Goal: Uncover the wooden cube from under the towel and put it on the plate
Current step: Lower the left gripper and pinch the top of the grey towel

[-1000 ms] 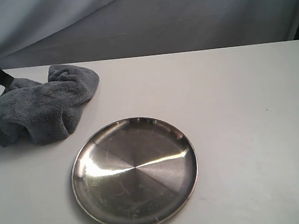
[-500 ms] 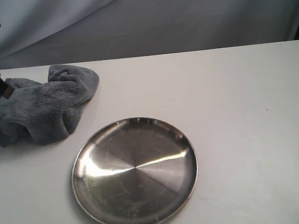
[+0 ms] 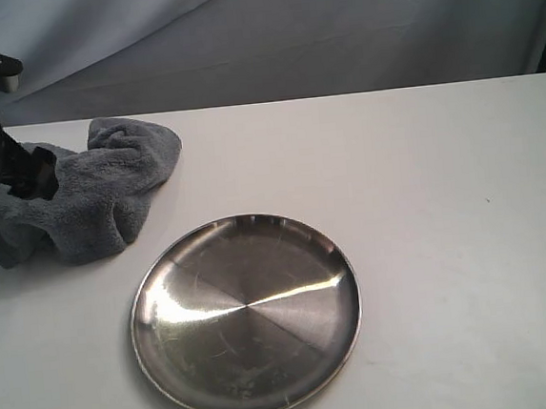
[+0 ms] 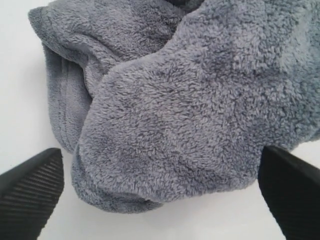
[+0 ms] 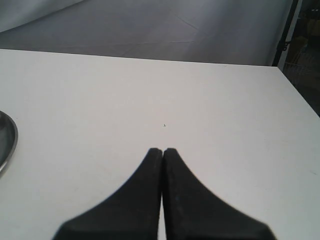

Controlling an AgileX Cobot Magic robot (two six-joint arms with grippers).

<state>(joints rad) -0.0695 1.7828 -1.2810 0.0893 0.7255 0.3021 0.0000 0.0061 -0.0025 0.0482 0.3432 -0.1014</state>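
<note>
I will lower my left gripper before closing on the towel, because its spread fingers are above the thick towel fold (image 3: 85,216) (image 4: 167,137), short of the tabletop.
The fluffy blue-grey towel (image 3: 95,196) lies bunched at the table's back left. The wooden cube is hidden. My left gripper (image 3: 24,176) hangs over the towel's left part. In the left wrist view the left gripper (image 4: 160,200) is open, its two black fingers (image 4: 30,192) spread wide on either side of a thick towel (image 4: 190,115) fold, not closed on it. The shiny steel plate (image 3: 247,314) sits bare at the front centre. My right gripper (image 5: 163,151) is shut with nothing in it, above bare table right of the plate's rim (image 5: 11,142); it does not show in the exterior view.
The white table (image 3: 445,199) runs wide to the right of the plate. A grey cloth backdrop (image 3: 334,27) hangs behind the table's far edge. A dark stand (image 5: 285,35) is off the table's far right corner.
My left arm has come down and to the right over the towel's left part. The towel's left side has not moved. The plate has not moved.
</note>
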